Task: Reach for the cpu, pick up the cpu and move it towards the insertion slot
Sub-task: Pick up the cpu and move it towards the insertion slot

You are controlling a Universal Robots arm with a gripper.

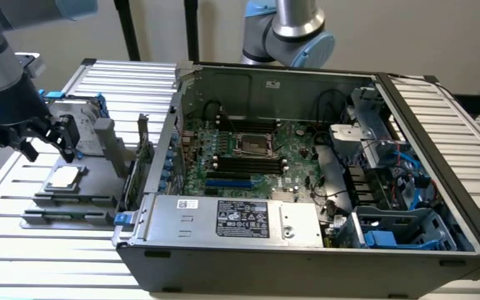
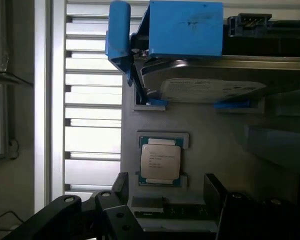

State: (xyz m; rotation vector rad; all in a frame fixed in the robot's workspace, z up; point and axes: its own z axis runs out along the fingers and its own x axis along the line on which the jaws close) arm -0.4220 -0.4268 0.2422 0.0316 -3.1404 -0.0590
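My fingers stop short, with grey tray [image 2: 195, 187] showing between them, so it is too early to close. My gripper should move down about 6 cm toward the CPU [image 2: 160, 161] first, then close on it.
The cpu [image 1: 65, 177] is a small silver-grey square chip lying flat in a holder on the grey tray [image 1: 98, 187], outside the computer case on the exterior view's left. My gripper [image 1: 50, 149] hangs a little above it, open, with nothing between its black fingers [image 1: 30, 152]. In the wrist view the cpu [image 2: 160, 162] sits just beyond the gripper [image 2: 165, 181], whose two fingers [image 2: 121, 184] stand spread on either side of it. The insertion slot [image 1: 255, 145], a square socket with a shiny frame and dark centre, is on the green board inside the open case.
An upright silver hard drive in a blue frame [image 1: 77, 119] [image 2: 210, 87] stands on the tray just behind the cpu. The case wall [image 1: 152, 156] lies between tray and board. Memory slots [image 1: 249, 164], cables and a power supply [image 1: 232, 219] surround the socket.
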